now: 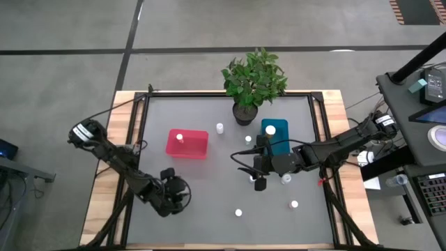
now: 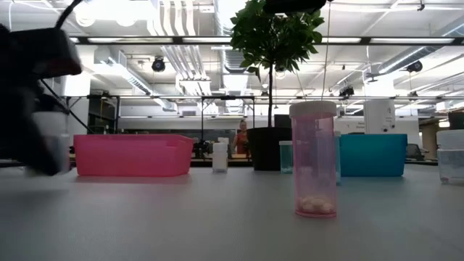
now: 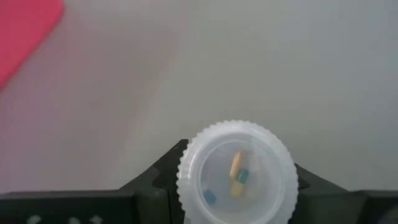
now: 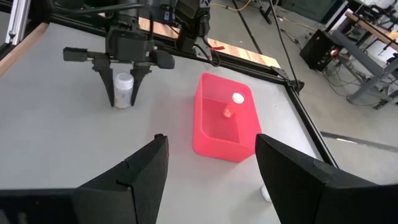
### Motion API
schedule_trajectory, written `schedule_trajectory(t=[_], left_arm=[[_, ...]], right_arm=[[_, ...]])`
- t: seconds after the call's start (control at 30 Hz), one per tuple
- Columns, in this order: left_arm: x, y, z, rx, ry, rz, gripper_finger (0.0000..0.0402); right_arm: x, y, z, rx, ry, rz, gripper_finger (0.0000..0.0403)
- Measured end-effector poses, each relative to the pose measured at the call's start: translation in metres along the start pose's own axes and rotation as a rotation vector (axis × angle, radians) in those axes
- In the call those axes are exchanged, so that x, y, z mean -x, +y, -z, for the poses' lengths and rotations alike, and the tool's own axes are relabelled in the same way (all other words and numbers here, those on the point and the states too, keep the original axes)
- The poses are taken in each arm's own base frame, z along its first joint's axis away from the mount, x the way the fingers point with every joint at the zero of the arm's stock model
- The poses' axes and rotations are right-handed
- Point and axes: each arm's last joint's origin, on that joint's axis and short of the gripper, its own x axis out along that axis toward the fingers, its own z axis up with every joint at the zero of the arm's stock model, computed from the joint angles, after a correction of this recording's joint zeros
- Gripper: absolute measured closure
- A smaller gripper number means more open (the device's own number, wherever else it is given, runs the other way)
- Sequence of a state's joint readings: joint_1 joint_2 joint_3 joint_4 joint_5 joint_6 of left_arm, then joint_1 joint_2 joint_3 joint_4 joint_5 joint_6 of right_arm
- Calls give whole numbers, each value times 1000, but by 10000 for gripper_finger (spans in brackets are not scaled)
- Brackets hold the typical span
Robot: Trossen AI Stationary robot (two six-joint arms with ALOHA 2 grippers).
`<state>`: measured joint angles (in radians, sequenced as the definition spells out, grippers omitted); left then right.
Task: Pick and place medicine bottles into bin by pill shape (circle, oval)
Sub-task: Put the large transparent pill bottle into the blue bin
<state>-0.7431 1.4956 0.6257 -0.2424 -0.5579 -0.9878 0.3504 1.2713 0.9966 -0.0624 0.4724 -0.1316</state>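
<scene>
The white-capped bottle (image 3: 237,174) is over the grey mat, so I need to move it about 15 cm across the mat toward my right gripper before my left gripper releases it.
My left gripper (image 1: 169,183) is at the near left of the table, shut on a small medicine bottle (image 3: 236,177) with a white ribbed cap. Coloured oval pills show through the cap. The right wrist view shows this bottle (image 4: 124,89) between the left fingers. My right gripper (image 1: 255,164) is open and empty at mid-table, in front of the teal bin (image 1: 277,132). The red bin (image 1: 187,143) holds one bottle (image 1: 180,137). Loose bottles stand upright on the table, one pink-tinted (image 2: 315,159). My left gripper pinches the bottle's body (image 4: 124,94) between its two fingers (image 4: 111,87), just below the cap. The fingers come from above, pointing down, one on each side. The bottle stays upright. I cannot tell whether its base is on the table.
A dark pot with a green plant (image 1: 252,80) stands at the far edge, behind the teal bin. Loose bottles stand by the pot (image 1: 220,128), beside the right gripper (image 1: 286,179) and near the front edge (image 1: 294,205) (image 1: 238,213). Wooden rails border the table's left and right sides.
</scene>
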Motion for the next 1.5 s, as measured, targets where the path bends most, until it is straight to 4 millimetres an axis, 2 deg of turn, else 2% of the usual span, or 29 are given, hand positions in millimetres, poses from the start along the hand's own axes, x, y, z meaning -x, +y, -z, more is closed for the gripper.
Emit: schedule_trajectory(t=[0.13,0.3,0.47,0.63,0.83,0.97,1.23,1.5], left_arm=[[-3,0,-21,58,-30,-14,281],[-8,2,-52,47,-75,-32,279],[-14,12,-82,71,-105,-63,278],[-26,24,-100,107,-90,-47,277],[-45,25,-118,52,-102,-38,277],[-60,25,-124,47,-63,-32,277],[-84,9,-130,29,1,18,276],[-98,8,-122,100,45,27,276]], right_arm=[[0,0,0,4,0,0,175],[0,0,0,12,0,0,175],[0,0,0,11,3,0,175],[0,0,1,10,13,-2,175],[0,0,3,0,29,-4,175],[0,0,4,1,35,-5,175],[0,1,5,0,37,-4,175],[0,1,6,-8,39,-5,175]])
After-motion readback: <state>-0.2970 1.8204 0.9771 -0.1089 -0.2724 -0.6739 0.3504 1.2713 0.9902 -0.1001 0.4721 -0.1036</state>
